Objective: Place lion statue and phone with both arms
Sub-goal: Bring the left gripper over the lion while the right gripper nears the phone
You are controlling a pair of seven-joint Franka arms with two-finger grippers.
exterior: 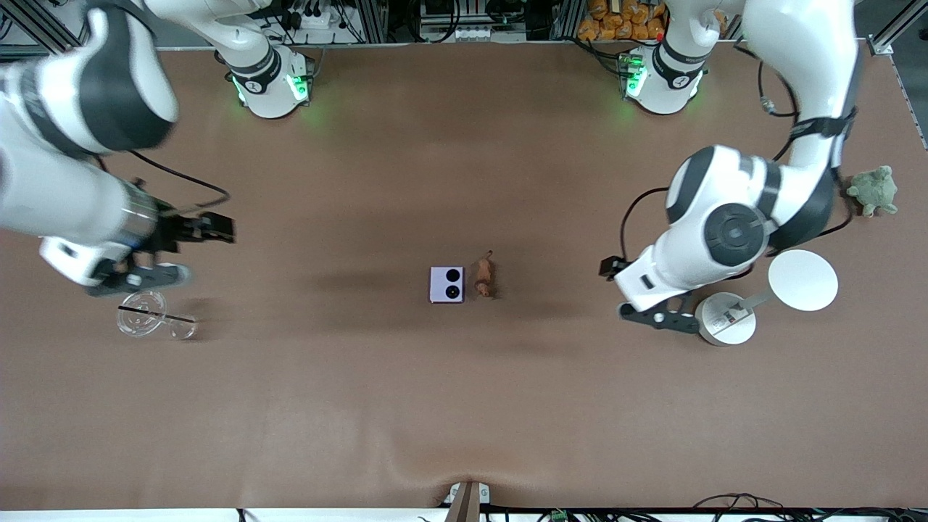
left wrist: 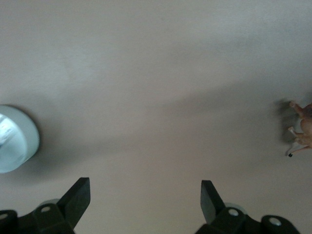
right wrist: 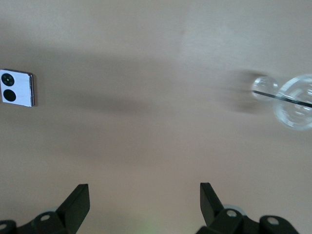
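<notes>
The lion statue should go alongside the phone's placement, so my left gripper next needs to grab the statue by its maned upper body.
The pale lilac phone lies flat in the middle of the table, its two black camera circles up. The small orange-brown lion statue lies right beside it, toward the left arm's end. My left gripper is open and empty over bare table, well apart from the lion, next to a white round stand. The left wrist view shows its open gripper and the lion at the picture's edge. My right gripper is open and empty over bare table, beside the glassware. The right wrist view shows its open gripper and the phone farther off.
Clear glass pieces lie at the right arm's end; they also show in the right wrist view. A white round base with a white disc stands by the left gripper. A green plush sits at the left arm's end.
</notes>
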